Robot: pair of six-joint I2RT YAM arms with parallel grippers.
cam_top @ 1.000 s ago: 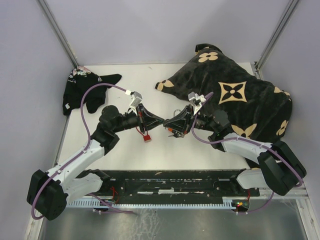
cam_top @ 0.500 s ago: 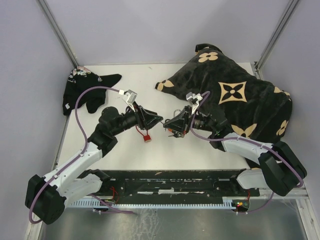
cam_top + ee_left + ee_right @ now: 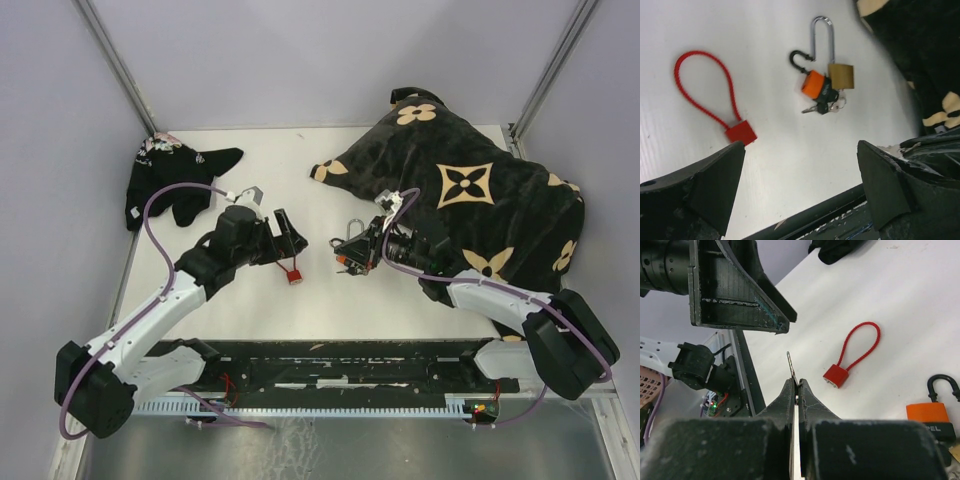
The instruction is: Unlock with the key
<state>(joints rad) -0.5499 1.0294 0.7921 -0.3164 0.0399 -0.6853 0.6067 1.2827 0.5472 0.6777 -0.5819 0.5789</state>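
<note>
My left gripper grabs the red cable lock by the sides of its block (image 3: pixel 294 276) (image 3: pixel 741 133) next, leaving the block's end opposite the cable open for the key.
A thin metal key (image 3: pixel 791 365) sticks out of my right gripper (image 3: pixel 797 385), which is shut on it. That gripper (image 3: pixel 348 258) hovers mid-table, just in front of two padlocks. The brass padlock (image 3: pixel 841 76) has a silver shackle, and the orange padlock (image 3: pixel 814 81) has a black one. Both lie on the white table with a small bunch of keys (image 3: pixel 822 106). A red cable lock (image 3: pixel 740 134) lies to their left, also seen in the top view (image 3: pixel 292 275). My left gripper (image 3: pixel 288 232) stands wide open and empty (image 3: pixel 800 145), left of the right gripper and above the cable lock.
A large black blanket with tan flower prints (image 3: pixel 480 200) fills the back right, close behind the padlocks. A black patterned cloth (image 3: pixel 165 185) lies at the back left. The black base rail (image 3: pixel 350 360) runs along the near edge. Grey walls enclose the table.
My left gripper, shut and tip to tip with the right gripper a second ago, has opened wide and drawn back to the left. The right gripper stays shut on the key.
</note>
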